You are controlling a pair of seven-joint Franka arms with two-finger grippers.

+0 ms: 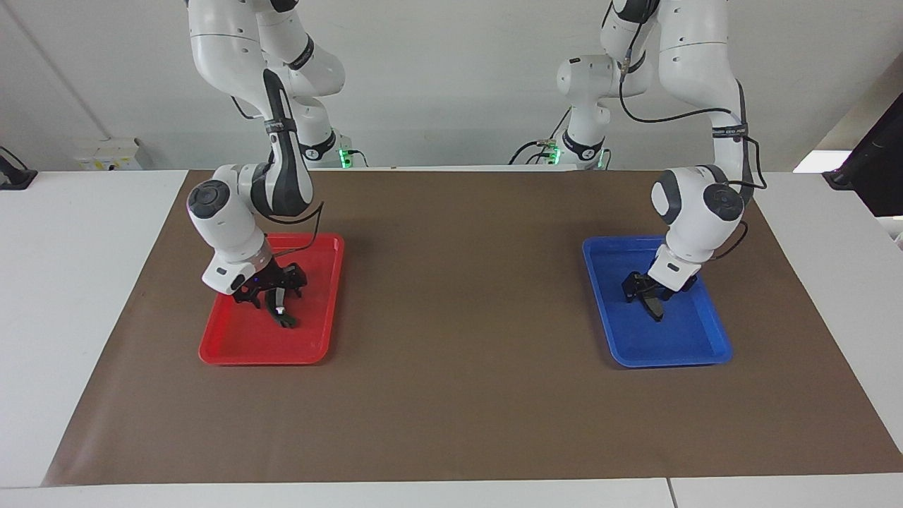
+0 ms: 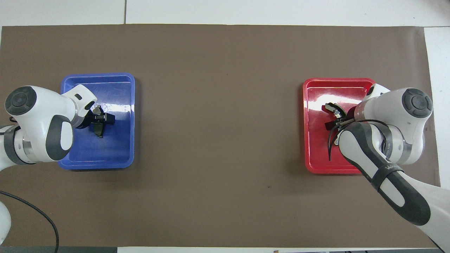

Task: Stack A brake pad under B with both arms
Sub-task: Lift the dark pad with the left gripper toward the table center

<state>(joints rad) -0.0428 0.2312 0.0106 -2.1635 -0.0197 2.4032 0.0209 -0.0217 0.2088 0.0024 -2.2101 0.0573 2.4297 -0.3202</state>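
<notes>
My right gripper should next hold B by its middle, so B's shiny ends stay free to rest over the A brake pad.
The A brake pad (image 1: 656, 309) (image 2: 98, 130), small, flat and dark grey, lies in the blue tray (image 1: 670, 361) (image 2: 98, 165) at the left arm's end of the table. My left gripper (image 1: 643, 293) (image 2: 102, 118) is down in that tray and open, its fingers on either side of the pad's middle. B (image 1: 284, 317) (image 2: 331, 107), the long curved piece with shiny ends, lies in the red tray (image 1: 261, 358) (image 2: 337, 81). My right gripper (image 1: 271, 296) (image 2: 336, 122) is low over B's middle, open and astride it; the right arm hides part of B from above.
A brown mat (image 1: 458, 296) covers the table between the two trays. White table top (image 1: 85, 282) borders the mat on all sides. A black device (image 1: 875, 176) stands off the mat near the left arm's end.
</notes>
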